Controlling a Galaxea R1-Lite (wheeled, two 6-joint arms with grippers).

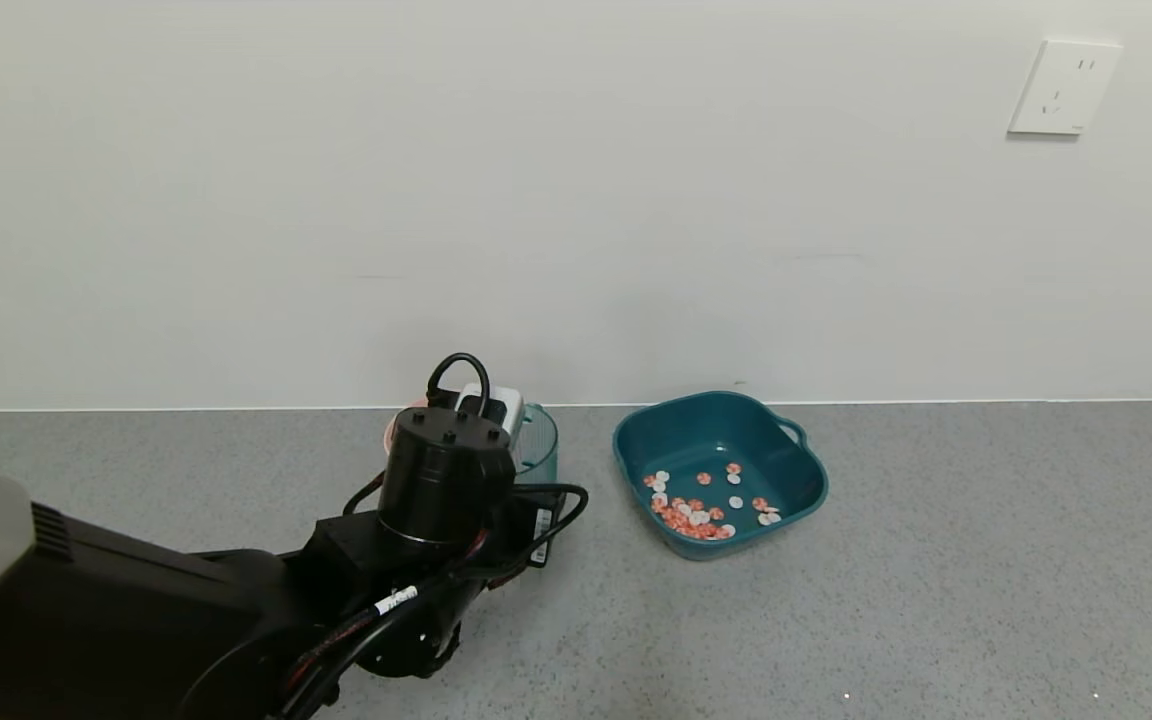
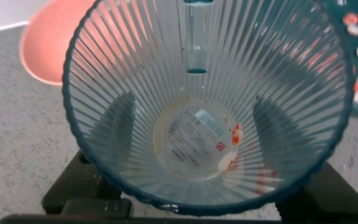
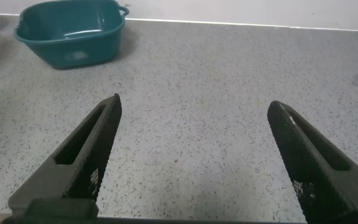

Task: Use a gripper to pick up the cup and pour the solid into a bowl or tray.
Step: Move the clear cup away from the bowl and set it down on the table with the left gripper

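Note:
My left gripper stays closed on the blue-green cup (image 1: 539, 440) for now, since the cup is high above the grey table and would fall if I opened now. I should lower the cup about 9 cm first, then let go of it.
The ribbed blue-green cup (image 1: 539, 440) is held upright high above the grey table, left of the teal basin (image 1: 781, 500). My left gripper (image 2: 197, 121) is shut on the cup; its black fingers (image 2: 122, 121) show through both side walls. In the head view the wrist (image 1: 446, 475) hides the fingers. Two orange-red and white pieces (image 2: 232, 146) lie on the cup's bottom. Many more pieces (image 1: 696, 512) lie in the basin's near part. My right gripper (image 3: 191, 162) is open and empty over bare table, with the basin (image 3: 73, 40) far off from it.
A pink bowl (image 2: 45, 46) sits lower than the cup, on the side away from the basin; its edge shows behind my left wrist (image 1: 396, 425). A white wall with a socket (image 1: 1064, 87) runs along the table's back edge.

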